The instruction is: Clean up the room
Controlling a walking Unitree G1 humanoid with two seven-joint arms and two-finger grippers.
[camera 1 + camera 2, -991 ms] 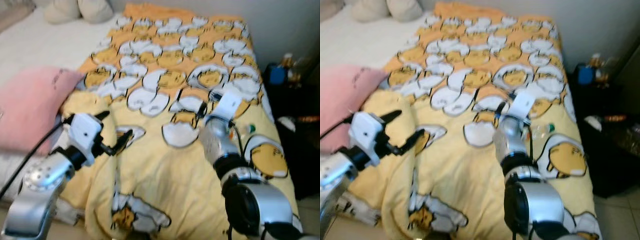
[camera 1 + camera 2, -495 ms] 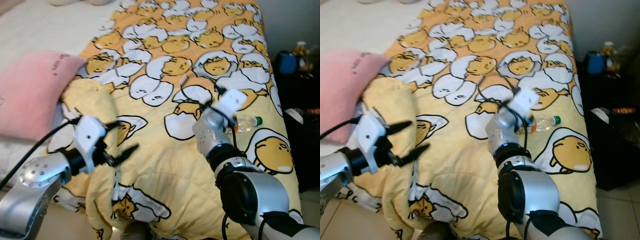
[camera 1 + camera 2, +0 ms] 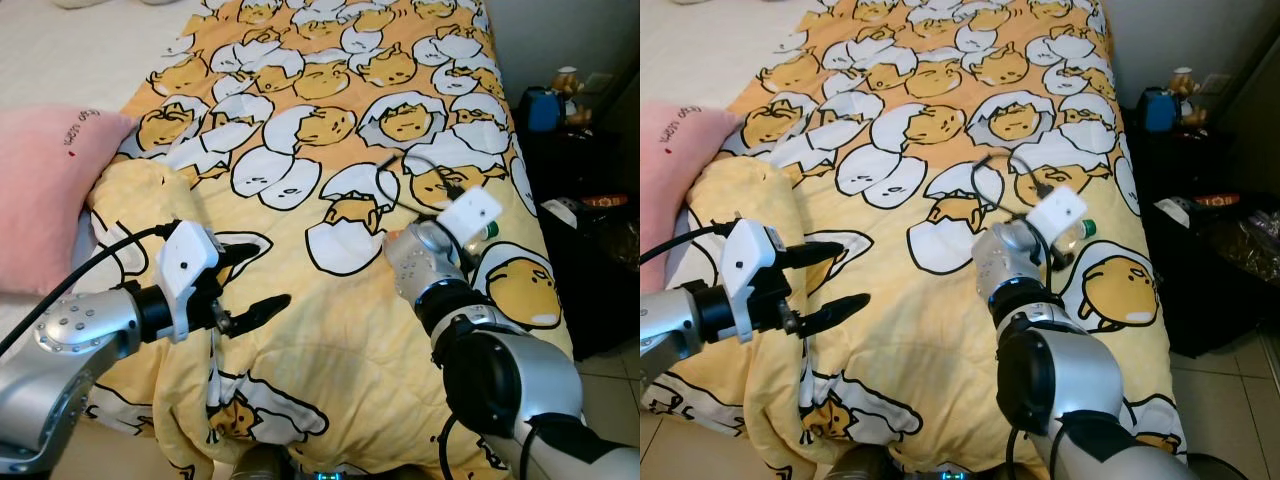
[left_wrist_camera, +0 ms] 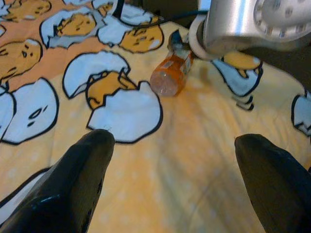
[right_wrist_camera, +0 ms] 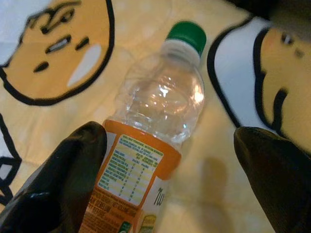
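Note:
The bottle's clear shoulder [image 5: 164, 90] bulges and slopes up to the cap. My right gripper should next grab the bottle by its straight-sided labelled part [image 5: 132, 169].
A clear plastic bottle [image 5: 156, 121] with a green cap and an orange label lies on its side on the yellow egg-print blanket [image 3: 330, 340]. My right gripper [image 5: 167, 138] is open just above the bottle, one black finger on each side of it, not touching. In the eye views the white wrist box [image 3: 1058, 212] covers most of the bottle, and its green cap [image 3: 1090, 228] peeks out. My left gripper [image 3: 262, 278] is open and holds nothing, hovering over the blanket's bunched front left part. The left wrist view looks across at the bottle [image 4: 170, 77].
A pink pillow [image 3: 40, 190] lies at the left beside the blanket. A black cable [image 3: 400, 170] loops in the air above the blanket just beyond the right wrist. A dark side table [image 3: 585, 200] with small items stands right of the bed. White sheet [image 3: 70, 60] shows at far left.
The camera has tipped down and the whole picture shifted. My right wrist has moved to the right onto the bottle, now covering most of it. The left gripper stays open.

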